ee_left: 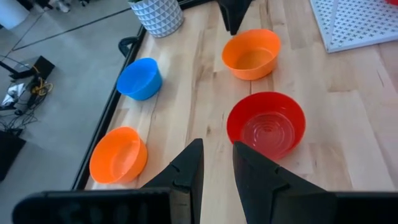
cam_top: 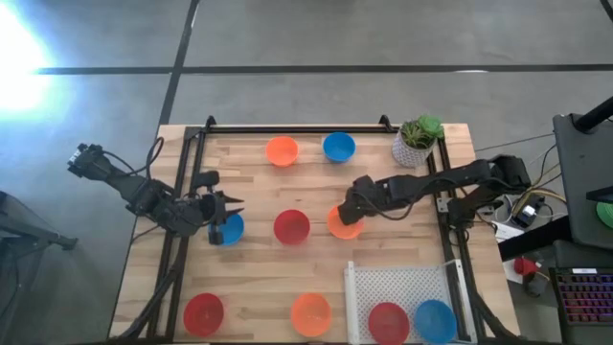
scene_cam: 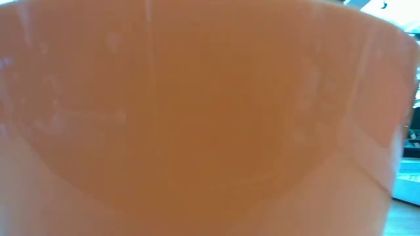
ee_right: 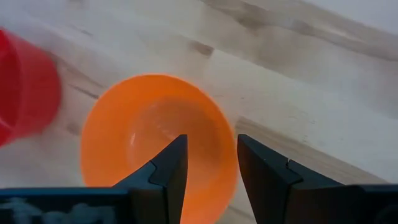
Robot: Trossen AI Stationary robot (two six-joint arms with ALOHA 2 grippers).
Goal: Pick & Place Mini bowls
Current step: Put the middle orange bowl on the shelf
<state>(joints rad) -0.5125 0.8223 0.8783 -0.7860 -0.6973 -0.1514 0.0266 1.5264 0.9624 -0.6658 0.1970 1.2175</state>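
Observation:
My right gripper's fingertips are still above the orange bowl's rim (ee_right: 227, 138) and the table, so it is too early to close on the orange bowl. Lowering comes first.
My right gripper (cam_top: 347, 207) (ee_right: 210, 163) is open and low over an orange mini bowl (cam_top: 342, 223) (ee_right: 152, 140) at mid-table. One finger stands inside its rim and one outside. My left gripper (cam_top: 228, 205) (ee_left: 217, 167) is open, high above a blue mini bowl (cam_top: 230, 230) that its own wrist view does not show. A red mini bowl (cam_top: 291, 226) (ee_left: 266, 123) rests upright on its base between the two grippers. In the low view, an orange mini bowl (scene_cam: 197, 118) fills the picture. My right gripper has one finger (ee_right: 176, 163) over the inside of the orange bowl and the other finger (ee_right: 264, 167) outside its rim (ee_right: 231, 163), coming from above. The bowl stands on the table. I cannot tell whether the fingers touch it.
An orange bowl (cam_top: 282, 149) and a blue bowl (cam_top: 338, 147) stand near the far edge, beside a white pot with a plant (cam_top: 417, 142). A red bowl (cam_top: 203, 312) and an orange bowl (cam_top: 310, 313) stand near the front edge. A white perforated tray (cam_top: 402, 286) holds a red bowl (cam_top: 388, 321) and a blue bowl (cam_top: 435, 321).

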